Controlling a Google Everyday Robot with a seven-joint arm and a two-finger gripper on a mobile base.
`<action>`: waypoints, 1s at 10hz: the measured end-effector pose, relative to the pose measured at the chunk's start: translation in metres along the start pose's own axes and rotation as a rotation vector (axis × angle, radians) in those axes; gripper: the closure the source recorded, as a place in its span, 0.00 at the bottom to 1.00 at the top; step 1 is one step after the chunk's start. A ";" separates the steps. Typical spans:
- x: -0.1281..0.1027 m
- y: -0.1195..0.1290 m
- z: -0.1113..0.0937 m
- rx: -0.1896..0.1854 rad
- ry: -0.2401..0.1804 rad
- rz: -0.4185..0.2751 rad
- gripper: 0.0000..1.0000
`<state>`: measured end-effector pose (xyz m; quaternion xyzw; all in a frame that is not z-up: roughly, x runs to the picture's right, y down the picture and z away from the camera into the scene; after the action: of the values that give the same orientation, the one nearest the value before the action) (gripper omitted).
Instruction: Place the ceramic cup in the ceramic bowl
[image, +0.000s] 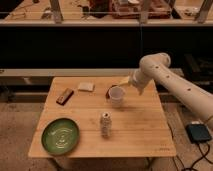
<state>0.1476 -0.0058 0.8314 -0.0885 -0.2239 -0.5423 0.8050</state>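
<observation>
I should next pick up the cup by its rim (117, 89) with my gripper, so that I can set the ceramic cup in the green ceramic bowl.
The ceramic cup (117, 96), small and white, stands upright at the back middle of the wooden table (145, 130). The ceramic bowl (60, 136), a wide green dish with pale swirls, sits at the front left corner with nothing in it. My gripper (120, 86) reaches in from the right on a white arm. It hovers just behind and above the cup's rim, open, with nothing held.
A narrow patterned can (105, 125) stands between cup and bowl, in the table's middle. A reddish-brown bar (64, 96) and a pale flat sponge-like item (86, 86) lie at the back left. A black device (199, 132) with cables sits on the floor to the right.
</observation>
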 end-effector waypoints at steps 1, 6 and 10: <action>0.003 -0.001 0.017 0.006 -0.007 -0.006 0.24; 0.000 0.011 0.066 0.018 -0.029 -0.023 0.27; -0.030 -0.012 0.081 0.028 -0.034 -0.051 0.58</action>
<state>0.1059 0.0455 0.8886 -0.0808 -0.2473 -0.5577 0.7882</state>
